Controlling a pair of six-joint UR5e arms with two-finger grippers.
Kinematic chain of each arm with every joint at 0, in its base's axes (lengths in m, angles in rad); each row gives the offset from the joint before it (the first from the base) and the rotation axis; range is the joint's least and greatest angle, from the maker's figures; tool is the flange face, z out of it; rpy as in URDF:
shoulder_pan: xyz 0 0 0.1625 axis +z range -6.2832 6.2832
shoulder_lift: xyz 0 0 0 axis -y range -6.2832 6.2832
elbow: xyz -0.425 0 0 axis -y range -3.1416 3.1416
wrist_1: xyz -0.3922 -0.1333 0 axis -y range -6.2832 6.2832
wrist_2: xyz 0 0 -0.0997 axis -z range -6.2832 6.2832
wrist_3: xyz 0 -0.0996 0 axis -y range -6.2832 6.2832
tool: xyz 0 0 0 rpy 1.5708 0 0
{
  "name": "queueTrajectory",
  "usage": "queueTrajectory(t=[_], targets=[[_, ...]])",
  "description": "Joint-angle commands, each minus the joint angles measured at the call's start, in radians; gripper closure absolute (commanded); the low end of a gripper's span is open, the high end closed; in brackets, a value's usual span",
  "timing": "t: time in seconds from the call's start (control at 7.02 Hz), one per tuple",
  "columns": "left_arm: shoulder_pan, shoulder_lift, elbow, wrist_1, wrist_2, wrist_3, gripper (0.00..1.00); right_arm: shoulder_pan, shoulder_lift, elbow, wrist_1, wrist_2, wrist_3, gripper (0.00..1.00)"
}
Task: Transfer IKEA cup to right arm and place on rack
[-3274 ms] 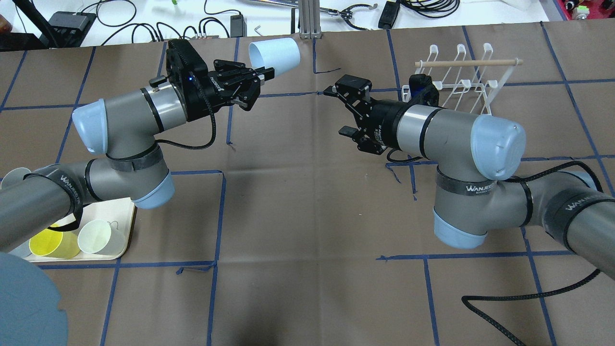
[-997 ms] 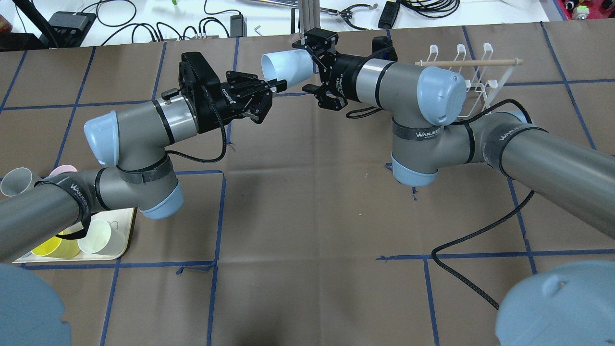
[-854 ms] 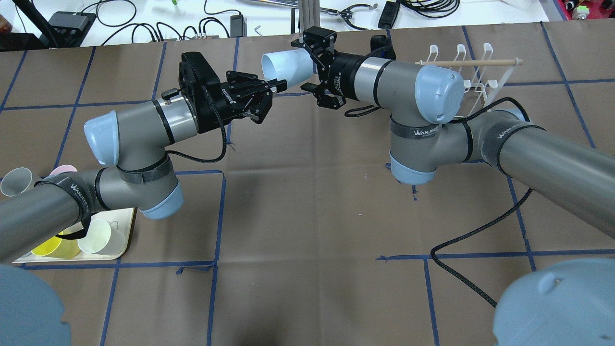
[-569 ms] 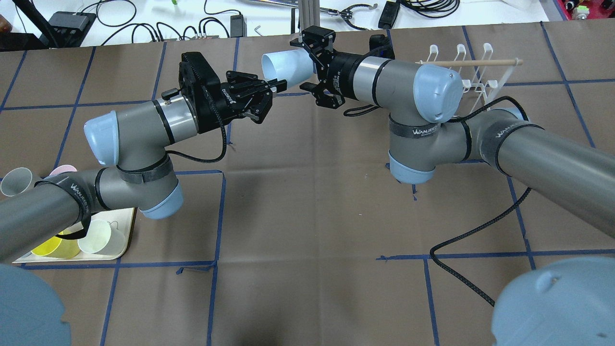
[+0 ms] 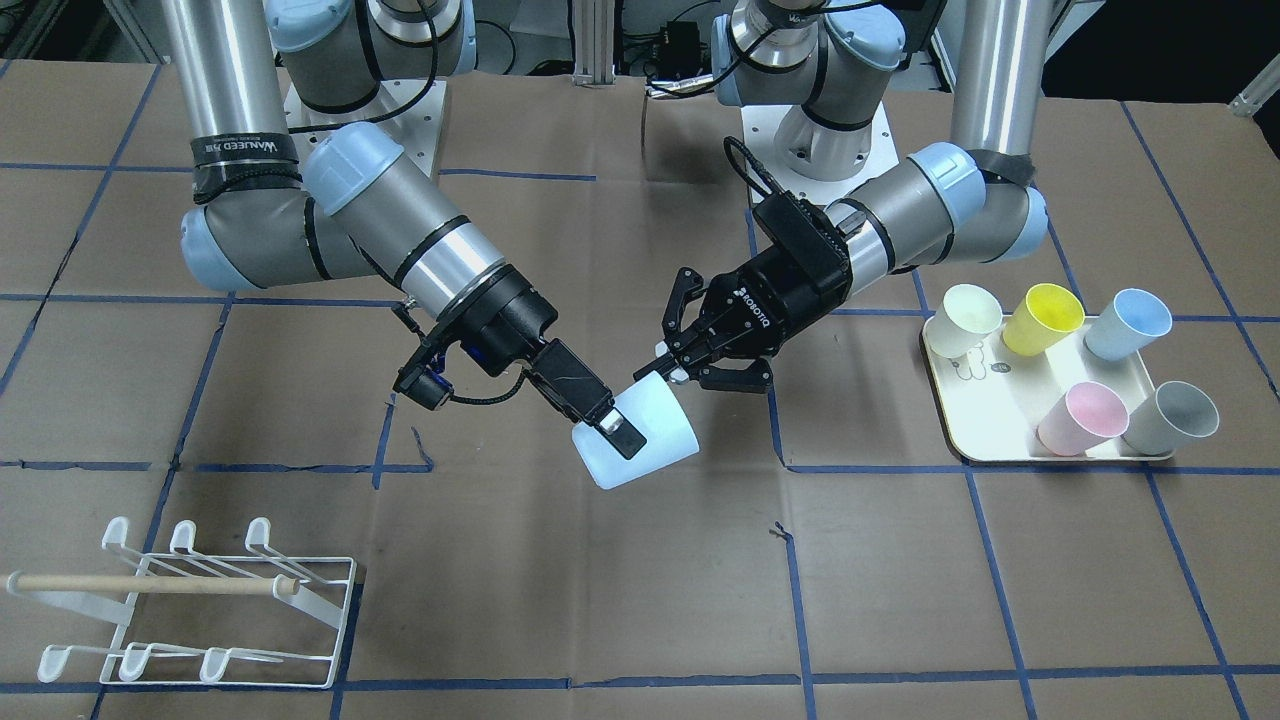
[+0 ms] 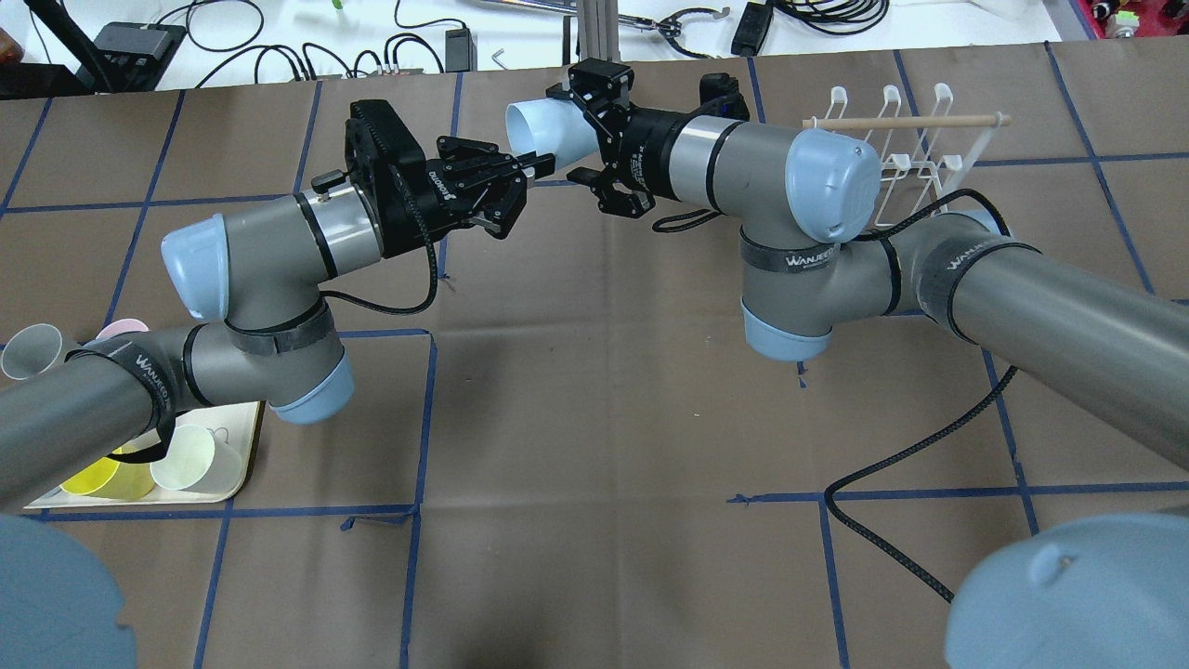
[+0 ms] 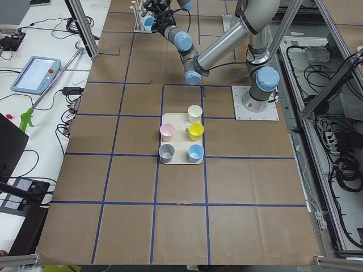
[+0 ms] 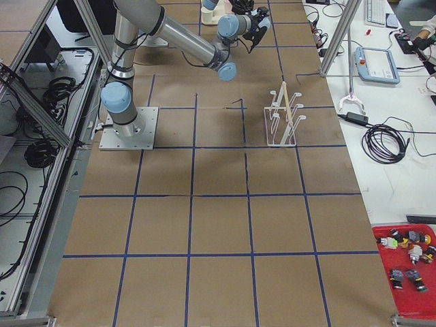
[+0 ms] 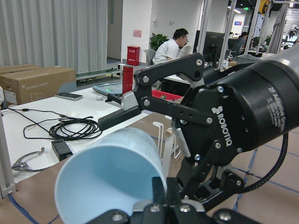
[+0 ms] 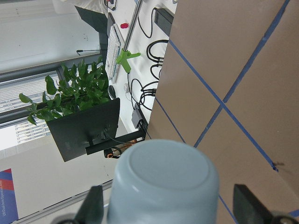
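Note:
The robot's right gripper should next take hold of the cup by its base end (image 5: 597, 462), so it can take over the pale blue cup for the rack (image 5: 150, 585).
A pale blue cup (image 5: 655, 435) hangs on its side in the air over the table's far middle (image 6: 539, 125). My left gripper (image 5: 665, 372) is shut on its rim, one finger inside the mouth (image 6: 539, 165). My right gripper (image 6: 576, 132) is open, its fingers on either side of the cup's base end. In the right wrist view the cup's base (image 10: 166, 177) fills the middle, with a small gap to each finger (image 10: 93, 205). The white wire rack (image 5: 150, 585) with its wooden dowel (image 6: 910, 121) stands empty behind the right arm.
A cream tray (image 5: 985, 400) with several coloured cups sits beside the left arm's elbow and also shows in the overhead view (image 6: 243, 455). A black cable (image 6: 910, 455) hangs in the air from the right arm. Brown paper with blue tape lines covers the table.
The right arm moved a short way across to the cup. Over the last second its open fingers slid further along the cup's base end. The left arm holds still.

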Motion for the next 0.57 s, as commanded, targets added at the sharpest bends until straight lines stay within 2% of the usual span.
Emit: queueTrajectory(t=[0.0,0.43], targets=[[0.000,0.001,0.001,0.000,0.000,-0.003,0.92,0.002,-0.002,-0.001,0.001,0.000,0.000,0.10],[0.001,-0.001,0.001,0.000,0.002,-0.003,0.92,0.002,-0.008,-0.003,0.019,0.000,0.003,0.31]])
